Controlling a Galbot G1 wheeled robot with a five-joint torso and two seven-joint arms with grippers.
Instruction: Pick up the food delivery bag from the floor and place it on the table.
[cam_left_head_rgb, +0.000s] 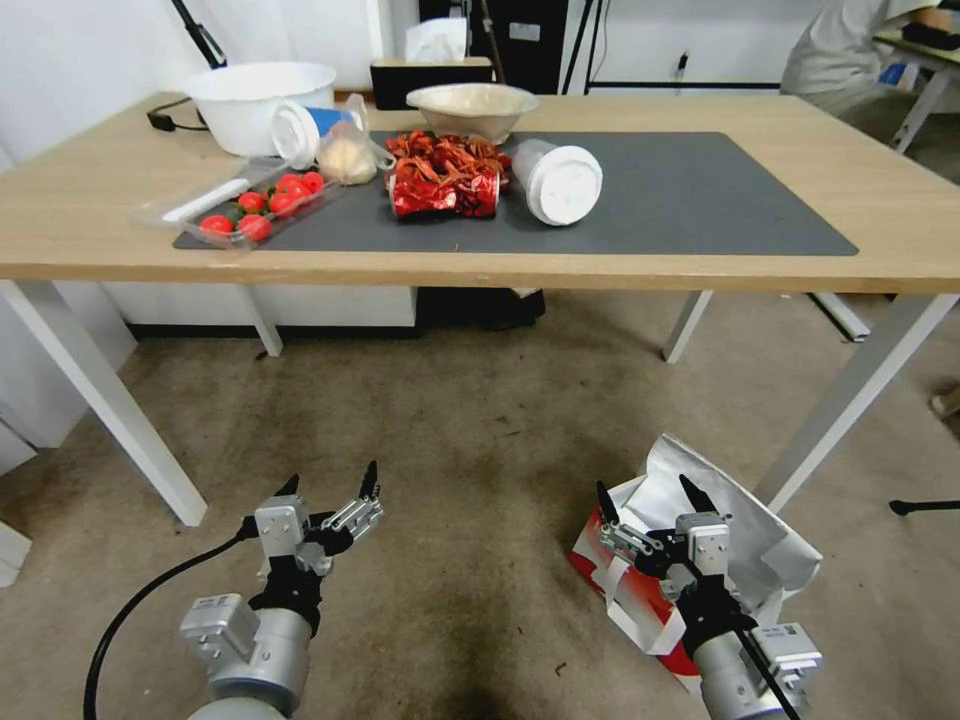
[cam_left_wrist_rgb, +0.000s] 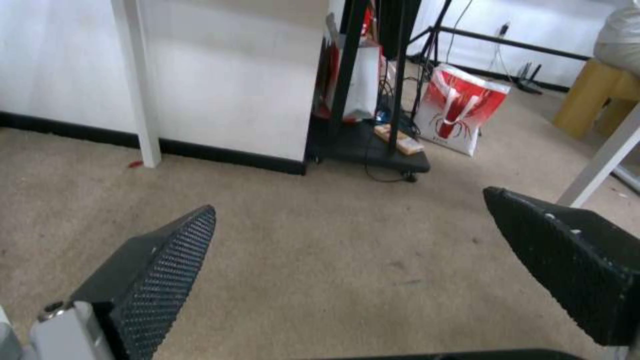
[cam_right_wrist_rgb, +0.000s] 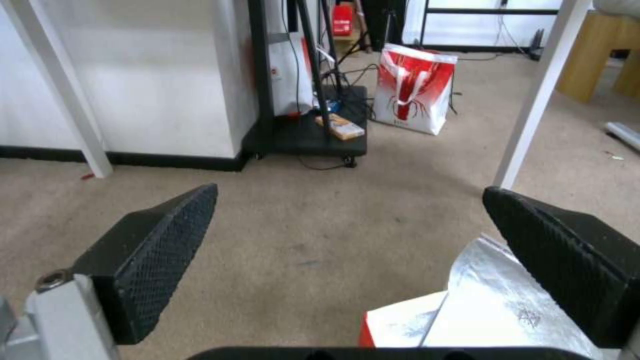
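I will next grab the bag with my right gripper by its thin upper rim (cam_left_head_rgb: 744, 491), because the bag's boxy body (cam_left_head_rgb: 650, 600) is wider than the gripper's open fingers.
The food delivery bag (cam_left_head_rgb: 765, 545) stands open on the floor (cam_left_head_rgb: 480, 420) at the lower right, red and white with silver foil lining and white flat handles. My right gripper (cam_left_head_rgb: 648, 490) hovers open just above the bag's near-left edge, touching nothing. In the right wrist view its open fingers (cam_right_wrist_rgb: 350, 190) frame the carpet, with the bag's foil rim (cam_right_wrist_rgb: 493, 305) close under one fingertip. My left gripper (cam_left_head_rgb: 330, 478) is open over bare carpet at the lower left, also open in its wrist view (cam_left_wrist_rgb: 349, 200). The table (cam_left_head_rgb: 700, 270) with its dark grey mat (cam_left_head_rgb: 700, 200) stands ahead.
The mat's left half holds a tomato tray (cam_left_head_rgb: 255, 205), a beige bowl (cam_left_head_rgb: 470, 105), a red drink can (cam_left_head_rgb: 445, 175) and a tipped cup (cam_left_head_rgb: 560, 180). A white table leg (cam_left_head_rgb: 850, 400) rises beside the bag. Another red-and-white bag (cam_right_wrist_rgb: 413, 90) stands beyond the table.
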